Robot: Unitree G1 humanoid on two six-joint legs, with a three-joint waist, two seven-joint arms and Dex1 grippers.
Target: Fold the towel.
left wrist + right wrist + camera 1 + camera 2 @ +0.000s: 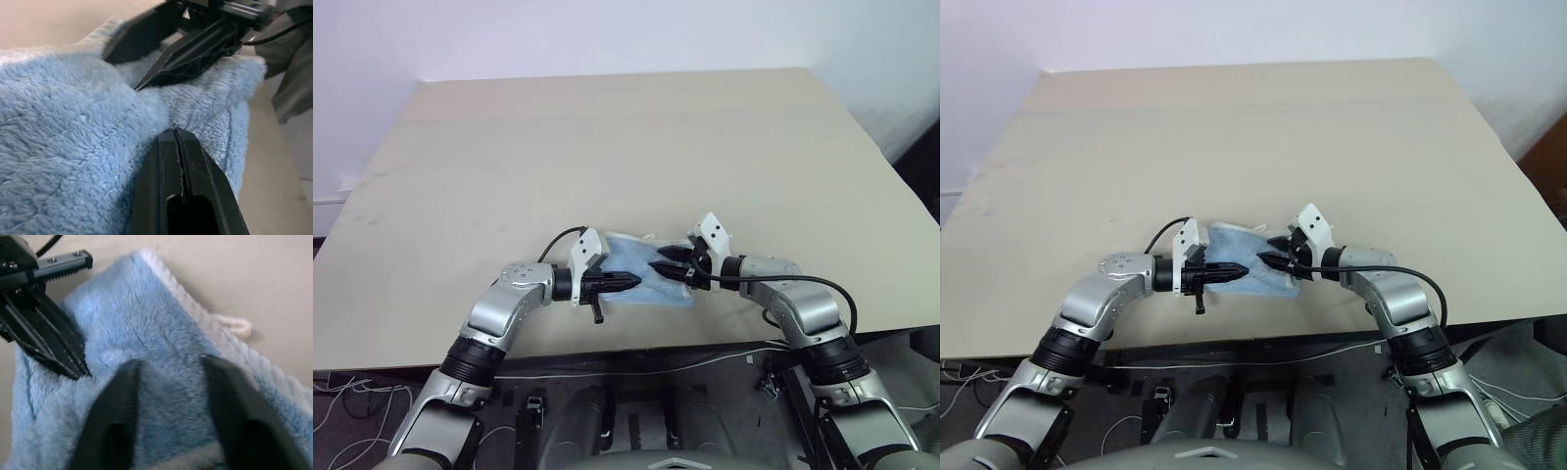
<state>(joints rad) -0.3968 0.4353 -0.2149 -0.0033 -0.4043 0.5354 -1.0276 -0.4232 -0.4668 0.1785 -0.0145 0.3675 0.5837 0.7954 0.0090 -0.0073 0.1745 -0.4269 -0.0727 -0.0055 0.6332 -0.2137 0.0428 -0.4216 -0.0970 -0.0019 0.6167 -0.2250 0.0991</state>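
The towel already lies folded into a small rectangle on the tabletop, so my right gripper will next nudge its edge point(208, 455) with closed fingertips to neaten it.
The towel point(641, 257) is a small light blue terry bundle with a cream edge, lying near the table's front edge. A white loop tag point(237, 325) sticks out from its edging. My left gripper point(632, 282) comes in from the left, shut, its tips point(175, 133) pressed against the towel's near side; I see no cloth between the fingers. My right gripper point(659, 261) comes in from the right and is open, its two fingers point(128, 382) spread over the towel's top without pinching it. The two grippers' tips nearly meet over the cloth.
The beige table point(607, 147) stretches wide behind and to both sides of the towel. Its front edge point(636, 348) lies just below the grippers. A black cable point(822, 289) loops off the right wrist, and cables hang below the table edge.
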